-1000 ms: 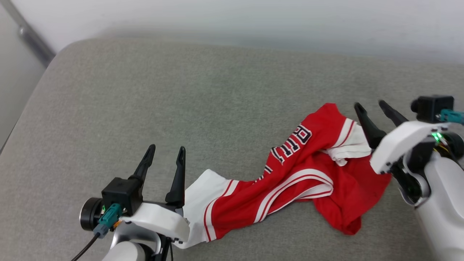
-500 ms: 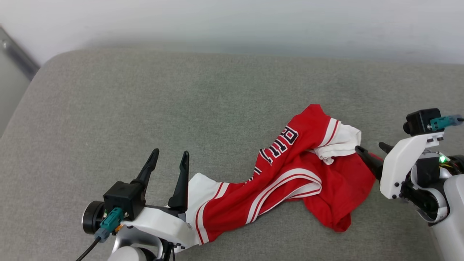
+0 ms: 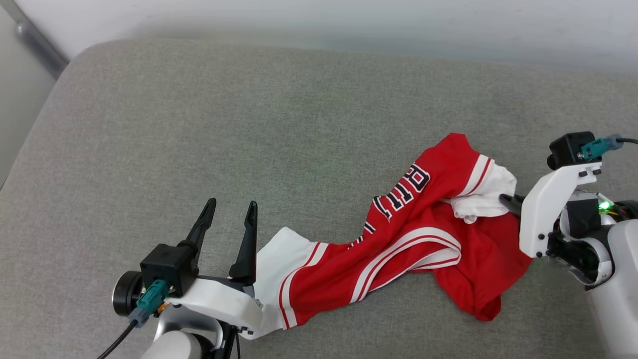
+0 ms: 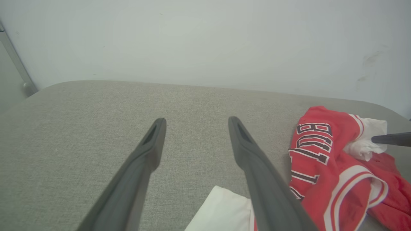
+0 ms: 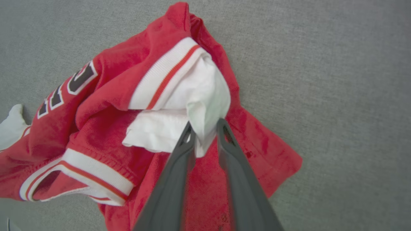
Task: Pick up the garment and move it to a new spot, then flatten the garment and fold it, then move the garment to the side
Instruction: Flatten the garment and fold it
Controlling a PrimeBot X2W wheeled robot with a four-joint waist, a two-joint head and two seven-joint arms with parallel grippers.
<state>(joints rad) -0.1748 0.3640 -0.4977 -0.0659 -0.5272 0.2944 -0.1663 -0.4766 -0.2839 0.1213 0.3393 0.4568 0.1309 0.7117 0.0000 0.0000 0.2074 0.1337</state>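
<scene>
Next, my left gripper pinches the jersey by the sleeve's hem corner, since the white sleeve lies flat and slack on the cushion.
The garment, a red jersey with white sleeves and striped trim, lies crumpled on the grey cushion, running from bottom centre to the right. My right gripper is at its right end. In the right wrist view that gripper has its fingers pinched on a fold of the white sleeve. My left gripper stands open at the lower left, beside the other white sleeve, with nothing between its fingers. The left wrist view has the garment at its right.
A pale wall runs along the cushion's far edge. A grey metal pole slants at the upper left corner. The cushion's left half and far side are bare grey fabric.
My right gripper came down onto the garment's right end and closed from open onto the white sleeve. The left gripper stayed open in place. The head camera shifted slightly.
</scene>
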